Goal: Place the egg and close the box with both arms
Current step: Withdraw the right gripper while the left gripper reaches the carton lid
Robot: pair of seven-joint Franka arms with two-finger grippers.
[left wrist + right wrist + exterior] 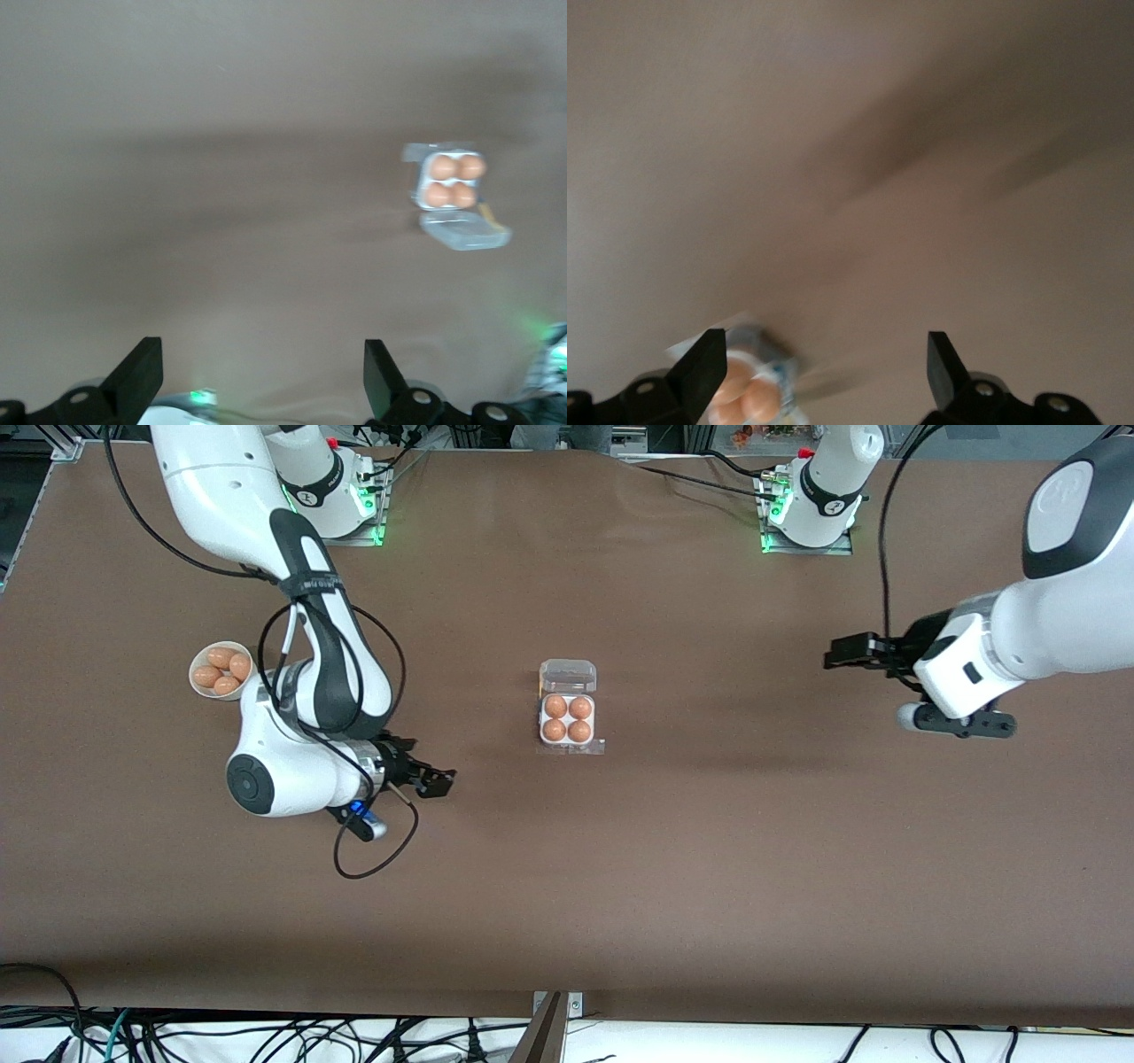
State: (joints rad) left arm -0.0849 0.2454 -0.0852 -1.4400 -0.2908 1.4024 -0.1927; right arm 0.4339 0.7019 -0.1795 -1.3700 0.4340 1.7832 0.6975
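The egg box (566, 719) needs to be closed. My left gripper will next shut its empty fingers and bring their tips under the clear lid's rim (568, 662) opposite the hinge.
The box (542, 719) sits in the middle of the table, white tray with its clear lid (568, 677) hinged open and lying flat, farther from the front camera. Every cup holds an orange-brown egg (555, 707). My right gripper (436, 780) is open and empty, low over bare table toward the right arm's end, apart from the box. My left gripper (834, 657) is open and empty over bare table toward the left arm's end. The left wrist view shows the box (420, 202) and lid (462, 232) far from its gripper (261, 381). The right wrist view shows the box (778, 376) by one fingertip (704, 363).
A round white bowl (197, 682) with several more eggs stands toward the right arm's end, beside the right arm's forearm. A black cable hangs in a loop from the right arm (372, 859). Brown tabletop lies around the box.
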